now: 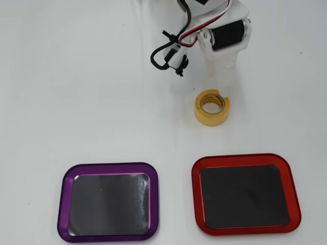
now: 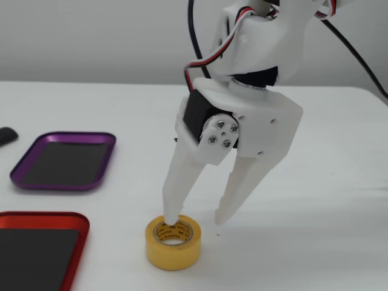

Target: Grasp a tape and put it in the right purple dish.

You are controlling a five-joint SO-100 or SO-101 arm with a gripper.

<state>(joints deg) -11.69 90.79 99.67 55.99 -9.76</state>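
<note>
The tape roll should go in the purple dish, so my gripper should next grab it by its ring side [image 1: 220, 102].
The yellow tape roll [image 1: 210, 113] lies flat on the white table, and it also shows in the fixed view [image 2: 173, 248]. My white gripper [image 2: 196, 220] is open and points down at it, and the overhead view shows it too [image 1: 220, 84]. One fingertip [image 2: 172, 219] is at the roll's top edge by the core hole. The other fingertip [image 2: 222, 217] hangs outside the roll, just above the table. The roll's wall stands between the two fingers, and nothing is gripped. The purple dish [image 1: 62, 204] lies at the bottom left in the overhead view and at the far left in the fixed view [image 2: 57, 186]. It holds nothing.
A red-rimmed tray [image 1: 240, 157] of the same shape lies beside the purple dish, closer to the tape, and shows at the near left in the fixed view [image 2: 42, 215]. A small black object [image 2: 6, 136] sits at the left edge. The arm's cables [image 1: 171, 48] hang behind the gripper.
</note>
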